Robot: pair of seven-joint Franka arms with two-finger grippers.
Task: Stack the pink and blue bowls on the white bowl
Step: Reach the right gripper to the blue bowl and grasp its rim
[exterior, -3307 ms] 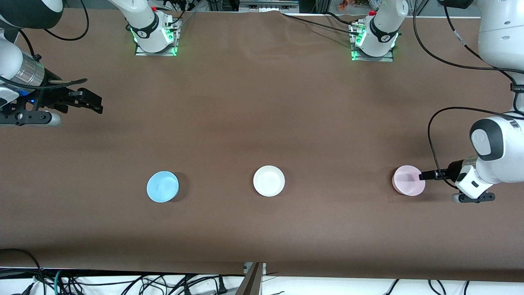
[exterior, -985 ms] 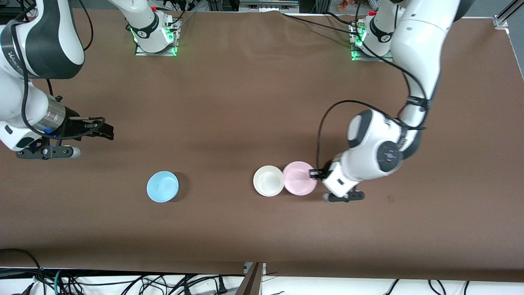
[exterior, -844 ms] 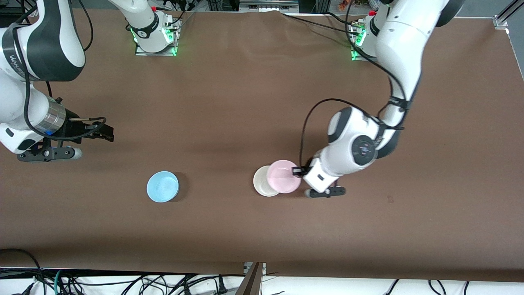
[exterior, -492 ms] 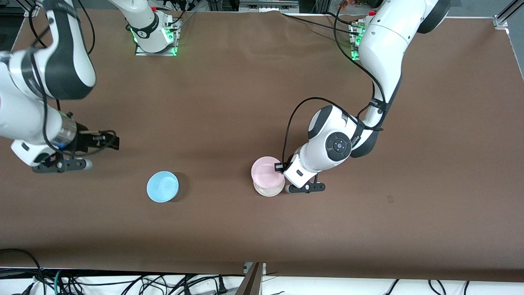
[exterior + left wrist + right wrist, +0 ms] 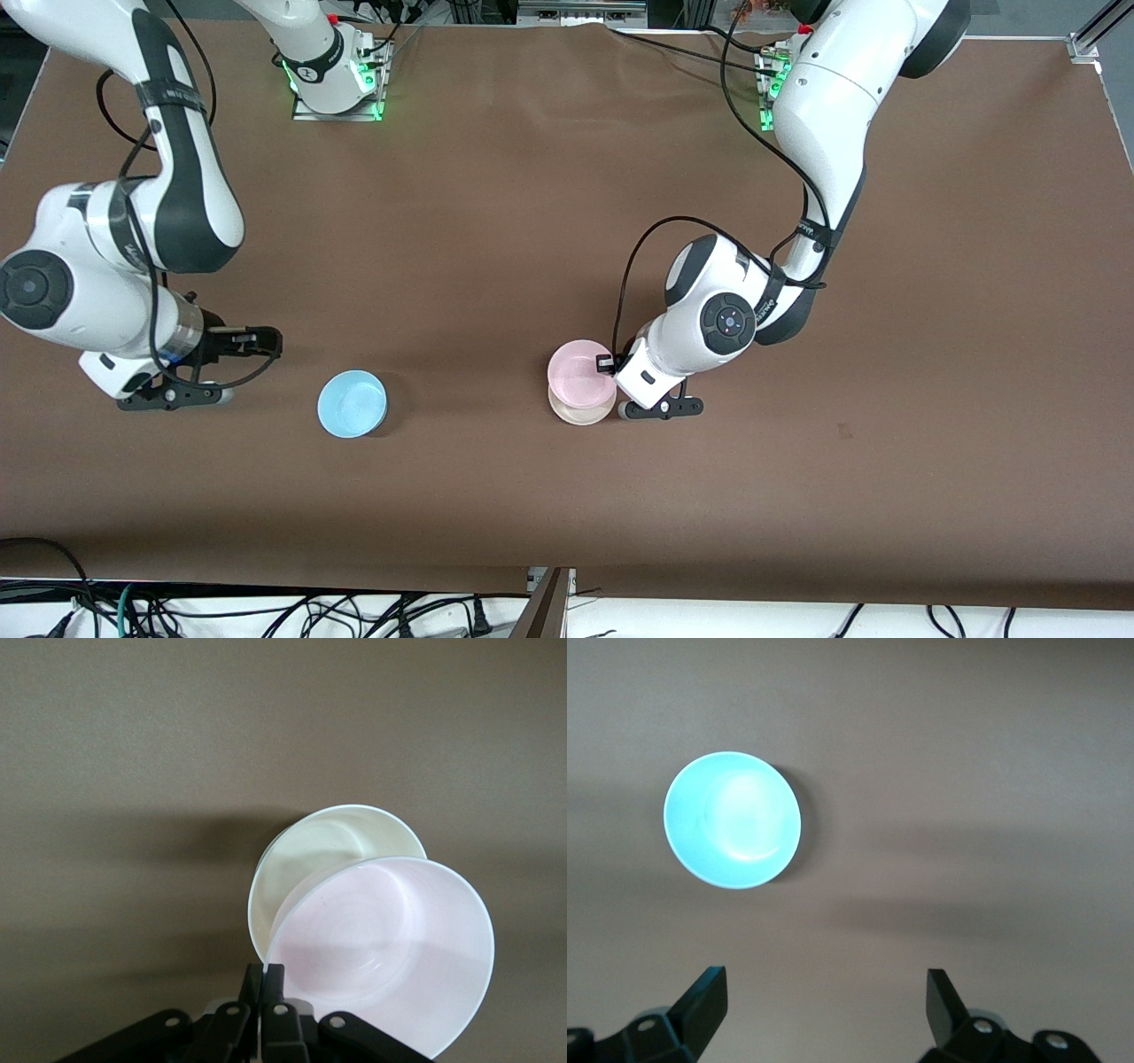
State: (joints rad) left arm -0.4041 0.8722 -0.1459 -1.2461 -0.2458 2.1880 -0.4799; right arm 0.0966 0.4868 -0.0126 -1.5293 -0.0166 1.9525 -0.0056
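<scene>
Next, my right gripper grabs the blue bowl by its rim [image 5: 322,390] to stack the blue bowl on the pink bowl [image 5: 579,374].
My left gripper [image 5: 606,363] is shut on the rim of the pink bowl [image 5: 579,374] and holds it over the white bowl [image 5: 580,412], whose rim shows under it. In the left wrist view the pink bowl [image 5: 390,948] hangs tilted over the white bowl [image 5: 328,842], and my left gripper [image 5: 266,974] pinches its rim. The blue bowl [image 5: 352,403] sits on the table toward the right arm's end. My right gripper [image 5: 270,341] is open and empty, a short way from the blue bowl. In the right wrist view the blue bowl [image 5: 732,819] lies ahead of my right gripper [image 5: 824,992].
The brown table [image 5: 797,496] carries only the three bowls. The arm bases [image 5: 337,84] stand at the table's back edge. Cables hang below the front edge.
My left gripper carried the pink bowl from the left arm's end to over the white bowl. My right arm came down toward the blue bowl.
</scene>
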